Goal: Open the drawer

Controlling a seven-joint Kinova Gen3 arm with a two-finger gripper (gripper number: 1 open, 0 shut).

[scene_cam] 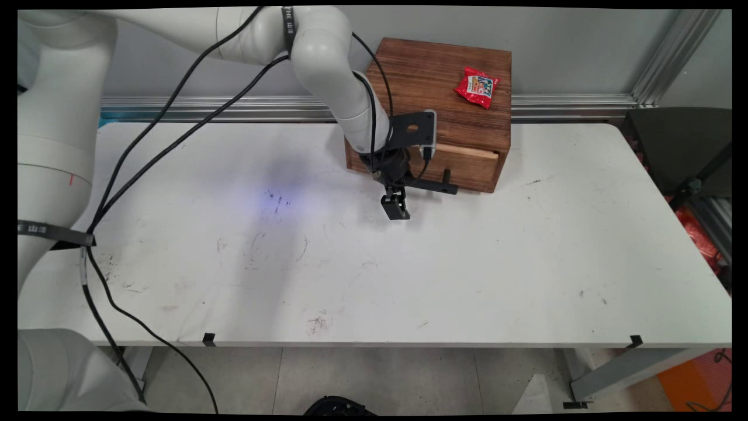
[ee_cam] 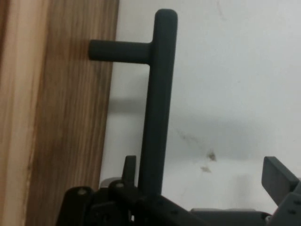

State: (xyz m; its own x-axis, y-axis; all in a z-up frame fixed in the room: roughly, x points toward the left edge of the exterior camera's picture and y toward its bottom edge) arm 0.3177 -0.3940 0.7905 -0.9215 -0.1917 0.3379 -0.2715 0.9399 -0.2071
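Note:
Next, the gripper will stay open and pull on the black bar handle (scene_cam: 435, 186) with the finger behind it to bring the wooden box's drawer (scene_cam: 466, 167) open.
A brown wooden box (scene_cam: 444, 88) stands at the back of the white table (scene_cam: 350, 280). Its front drawer (scene_cam: 461, 166) carries a black bar handle (scene_cam: 435, 186) on short posts. My gripper (scene_cam: 396, 207) hangs low just in front of the drawer, at the handle's left end. In the hand view the gripper (ee_cam: 203, 167) is open: the handle (ee_cam: 157, 108) runs up between the fingers, close to the left finger (ee_cam: 129, 165), and the right finger (ee_cam: 278, 175) stands well clear. The drawer front (ee_cam: 70, 122) fills the left side. Nothing is gripped.
A red snack packet (scene_cam: 477, 87) lies on top of the box, towards its right. A dark chair-like frame (scene_cam: 681, 152) stands off the table's right end. Black cables (scene_cam: 152, 140) hang from the arm over the table's left part.

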